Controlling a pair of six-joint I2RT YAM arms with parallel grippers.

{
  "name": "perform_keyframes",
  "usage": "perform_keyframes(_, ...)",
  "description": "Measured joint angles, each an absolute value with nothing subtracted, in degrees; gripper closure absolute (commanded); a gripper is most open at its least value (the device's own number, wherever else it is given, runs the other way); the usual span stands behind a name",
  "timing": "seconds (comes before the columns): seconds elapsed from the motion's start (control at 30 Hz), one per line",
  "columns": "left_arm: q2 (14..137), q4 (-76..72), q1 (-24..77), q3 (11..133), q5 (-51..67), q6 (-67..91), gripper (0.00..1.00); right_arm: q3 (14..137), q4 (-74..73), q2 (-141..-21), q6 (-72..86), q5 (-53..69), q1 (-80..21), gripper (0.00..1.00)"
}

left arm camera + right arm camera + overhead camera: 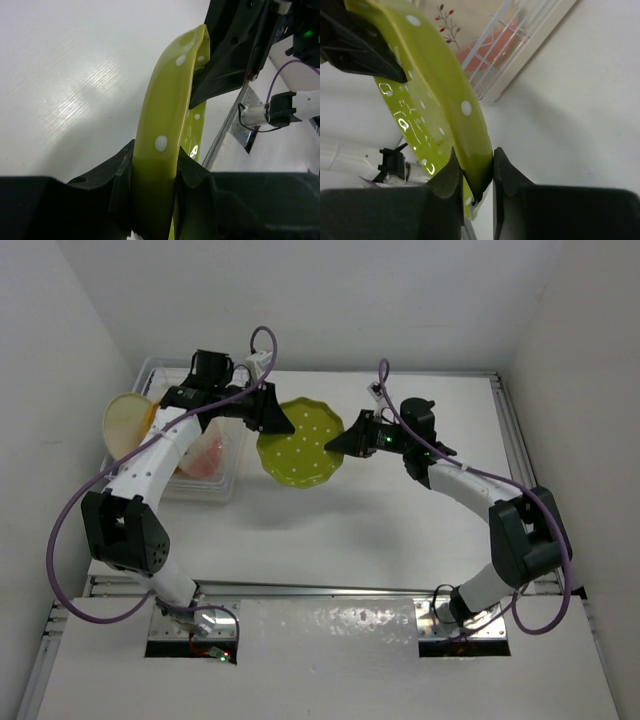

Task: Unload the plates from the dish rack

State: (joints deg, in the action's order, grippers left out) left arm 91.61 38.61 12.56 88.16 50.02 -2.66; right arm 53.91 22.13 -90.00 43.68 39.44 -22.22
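Note:
I will open my left gripper. The green plate's opposite rim is between my right gripper's fingers, so the green plate would stay held.
The scalloped green plate with white dots (298,445) hangs in the air between both arms, right of the dish rack (225,480). My left gripper (277,420) is shut on its left rim (162,145). My right gripper (345,443) is shut on its right rim (465,125). The cream plate (125,423) stands at the rack's left end. An orange plate (205,455) and a white-and-pink one beside it stay in the rack, partly hidden by my left arm. In the right wrist view the rack (520,45) shows behind the green plate, with the orange plate (492,47) in it.
White walls enclose the table on the left, back and right. A metal rail (515,440) runs along the right side. Bare white tabletop (380,530) lies under and in front of the held plate.

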Motion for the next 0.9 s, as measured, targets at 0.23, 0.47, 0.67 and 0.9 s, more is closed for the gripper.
perform_keyframes(0.23, 91.5, 38.3, 12.8, 88.2, 48.9, -1.0, 0.56, 50.5, 26.5, -88.6, 48.1, 40.1, -21.9, 1.0)
perform_keyframes(0.47, 91.5, 36.8, 13.2, 88.2, 36.7, 1.5, 0.3, 37.3, 30.3, -84.3, 57.0, 34.3, -21.4, 1.0)
perform_keyframes(0.67, 91.5, 36.6, 13.2, 88.3, 28.4, 1.6, 0.29, 20.4, 31.4, -75.6, 64.8, 28.7, -16.0, 1.0)
perform_keyframes(0.9, 91.5, 37.6, 13.2, 91.3, 18.8, -1.1, 0.29, 3.6, 21.5, -51.2, 72.2, 12.2, -5.8, 1.0)
